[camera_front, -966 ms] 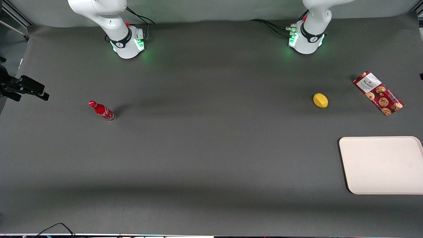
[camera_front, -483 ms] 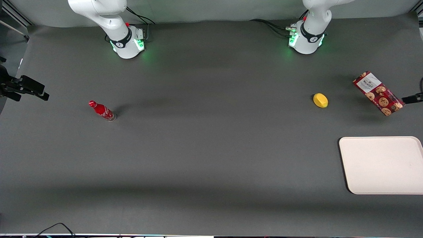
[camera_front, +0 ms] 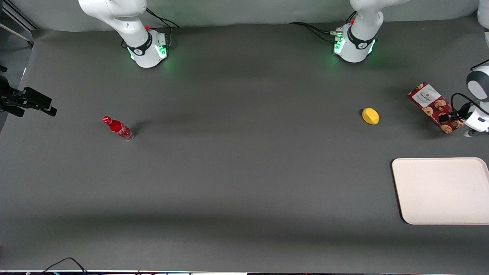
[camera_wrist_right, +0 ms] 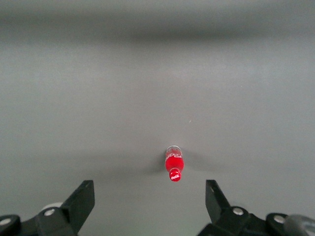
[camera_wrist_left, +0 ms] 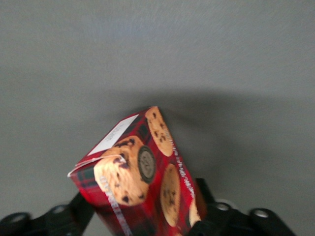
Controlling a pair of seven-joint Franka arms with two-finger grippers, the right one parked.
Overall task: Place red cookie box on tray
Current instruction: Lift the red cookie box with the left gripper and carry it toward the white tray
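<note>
My left gripper will next grab the red cookie box by the end point(camera_front: 451, 124) opposite its white label, to set it on the tray point(camera_front: 439, 191).
The red cookie box point(camera_front: 431, 101) lies flat on the grey table toward the working arm's end, white label at the end farther from the front camera. The cream tray point(camera_front: 439, 191) lies nearer the front camera than the box, with nothing on it. My left gripper point(camera_front: 450, 119) has come in at the box's nearer end. In the left wrist view the box point(camera_wrist_left: 138, 167) sits between the gripper's point(camera_wrist_left: 142, 209) two black fingers point(camera_wrist_left: 81, 211), which stand wide apart on either side of it. The gripper is open.
A yellow lemon point(camera_front: 370, 116) lies beside the box, toward the middle of the table. A small red bottle point(camera_front: 117, 128) lies toward the parked arm's end and also shows in the right wrist view point(camera_wrist_right: 173, 167).
My left arm has come into the front view from the table's edge and brought its gripper down to the nearer end of the box. The box has not moved.
</note>
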